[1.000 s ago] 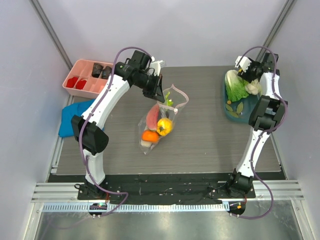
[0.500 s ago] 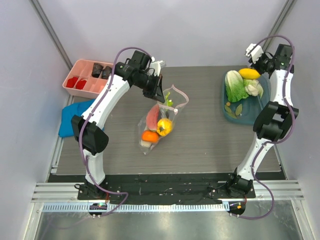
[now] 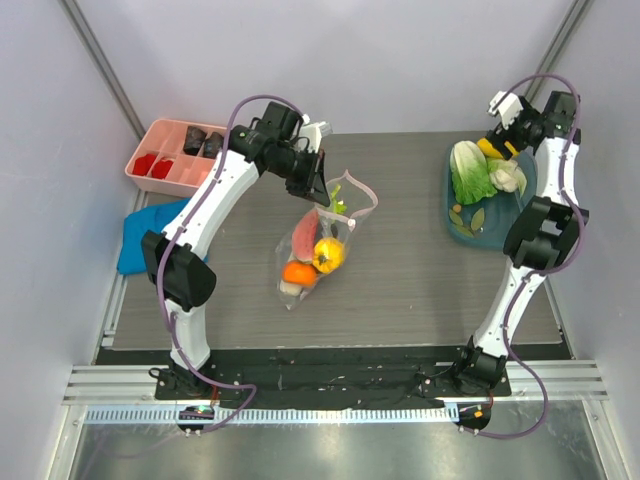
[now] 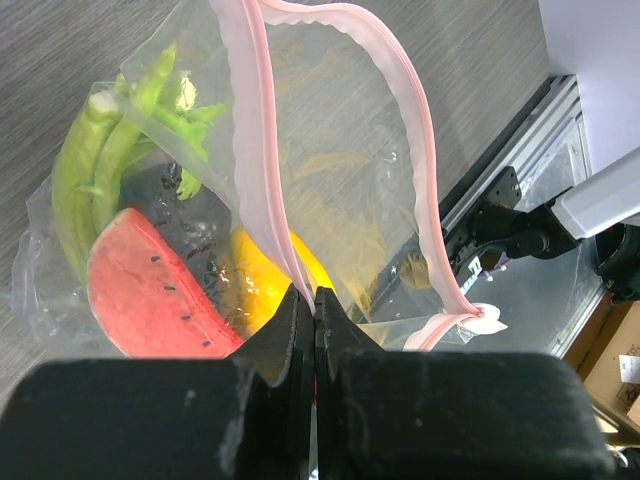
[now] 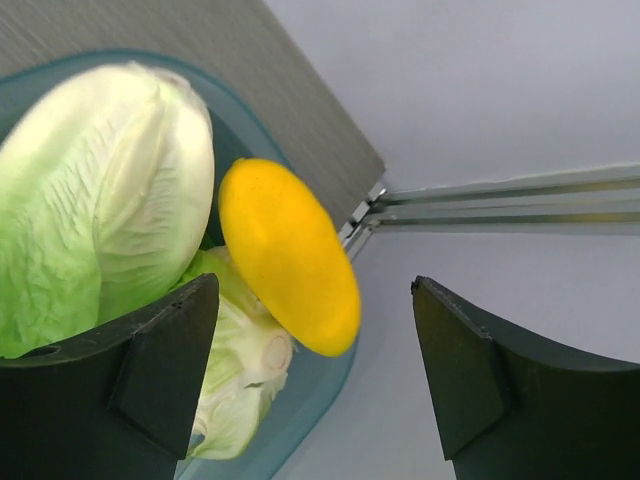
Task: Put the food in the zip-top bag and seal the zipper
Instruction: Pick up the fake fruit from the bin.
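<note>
Next, my right gripper grips the yellow fruit across its narrow sides, so the fruit's ends fit into the zip-top bag's opening.
The clear zip-top bag [image 3: 320,235] lies mid-table with its mouth held up. Its pale pink zipper [image 4: 262,150] gapes open. Inside are a watermelon slice [image 4: 150,290], a green leek stalk [image 4: 95,170], a yellow fruit [image 4: 270,280] and an orange [image 3: 299,271]. My left gripper [image 4: 314,300] is shut on one side of the zipper strip. My right gripper [image 5: 315,330] is open over the teal tray [image 3: 473,228] at the far right. A yellow fruit [image 5: 288,255] lies between its fingers, resting on pale green cabbage [image 5: 110,190]. Grapes are not visible.
A pink compartment tray [image 3: 172,158] with red and dark pieces stands at the back left. A blue cloth [image 3: 140,235] lies at the left table edge. Side walls stand close behind the teal tray.
My right gripper rose off the tray, then came back down over the yellow fruit, which now shows on the cabbage. The left arm and the bag have not moved.
</note>
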{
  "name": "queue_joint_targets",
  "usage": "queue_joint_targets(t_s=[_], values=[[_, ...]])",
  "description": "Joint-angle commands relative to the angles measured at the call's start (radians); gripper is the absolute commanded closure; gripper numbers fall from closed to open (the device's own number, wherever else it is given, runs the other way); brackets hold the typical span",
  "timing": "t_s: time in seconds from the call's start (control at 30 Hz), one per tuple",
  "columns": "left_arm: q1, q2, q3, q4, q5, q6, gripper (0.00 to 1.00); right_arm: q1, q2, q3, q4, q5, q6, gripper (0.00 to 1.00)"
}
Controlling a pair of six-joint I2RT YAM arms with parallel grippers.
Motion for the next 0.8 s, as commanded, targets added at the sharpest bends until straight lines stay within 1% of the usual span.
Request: queue_joint_targets(t_s=[0.0, 0.1, 0.37, 0.5, 0.6, 0.67, 0.7, 0.77], values=[[0.003, -0.045, 0.010, 0.030, 0.024, -0.005, 1.00, 0.004, 0.068, 0.089, -0.035, 0.045, -0.085, 0.17], [0.005, -0.036, 0.013, 0.032, 0.024, -0.005, 1.00, 0.010, 0.111, 0.104, -0.037, 0.052, -0.125, 0.16], [0.006, -0.021, 0.021, 0.021, 0.015, -0.005, 1.00, 0.053, 0.250, 0.129, -0.022, 0.109, -0.139, 0.14], [0.008, -0.025, 0.019, 0.017, 0.001, 0.009, 1.00, 0.064, 0.290, 0.135, -0.064, 0.129, -0.143, 0.18], [0.006, -0.022, 0.016, 0.015, 0.001, 0.010, 1.00, 0.066, 0.324, 0.159, -0.084, 0.137, -0.114, 0.20], [0.008, -0.016, 0.018, 0.012, 0.004, 0.009, 1.00, 0.066, 0.348, 0.196, -0.097, 0.144, -0.065, 0.21], [0.008, -0.011, 0.021, 0.011, 0.006, 0.009, 1.00, 0.066, 0.356, 0.207, -0.112, 0.144, -0.048, 0.24], [0.009, -0.007, 0.027, 0.009, 0.007, 0.009, 1.00, 0.064, 0.361, 0.216, -0.123, 0.137, -0.007, 0.27]])
